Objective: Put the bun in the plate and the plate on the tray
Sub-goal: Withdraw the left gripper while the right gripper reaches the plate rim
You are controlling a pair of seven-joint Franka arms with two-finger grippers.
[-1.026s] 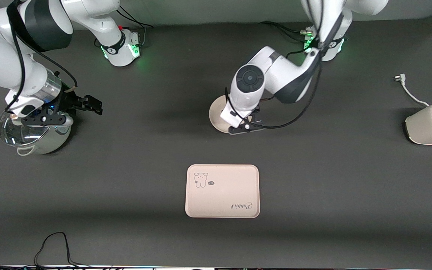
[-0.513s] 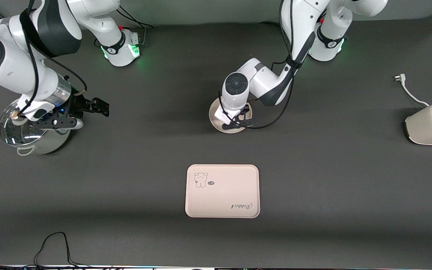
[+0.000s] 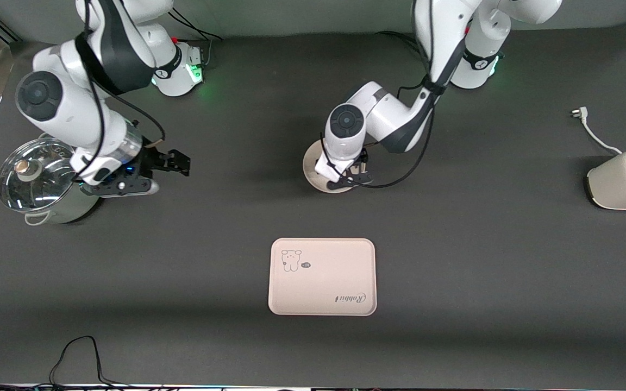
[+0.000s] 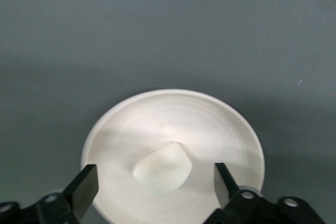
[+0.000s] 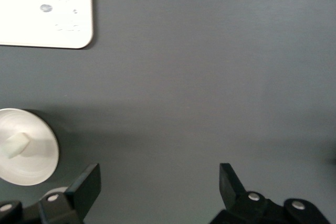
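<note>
The bun-filled plate should go on the tray (image 3: 321, 277), so my right gripper should next grab the plate by its rim (image 3: 308, 177).
The round cream plate (image 3: 310, 166) lies on the table, farther from the front camera than the tray (image 3: 321, 277). My left gripper (image 3: 349, 178) hangs low over the plate and hides the bun in the front view. In the left wrist view the off-white bun (image 4: 161, 170) lies loose in the plate (image 4: 210, 124), and the left gripper (image 4: 155, 178) stands open around it, both fingers clear of it. My right gripper (image 3: 176, 162) is open and empty over bare table beside the pot. Its wrist view shows the right gripper (image 5: 157, 179), the plate (image 5: 37, 156), the bun (image 5: 16, 144) and the tray (image 5: 47, 9).
A cream-white pot with a glass lid (image 3: 35, 180) stands at the right arm's end of the table. A cream toaster (image 3: 625, 179) with its cord and plug (image 3: 584, 115) sits at the left arm's end. A black cable (image 3: 74, 353) loops at the table's near edge.
The left gripper came down over the plate and opened, leaving the bun in the plate. The right arm swung off the pot toward the middle of the table.
</note>
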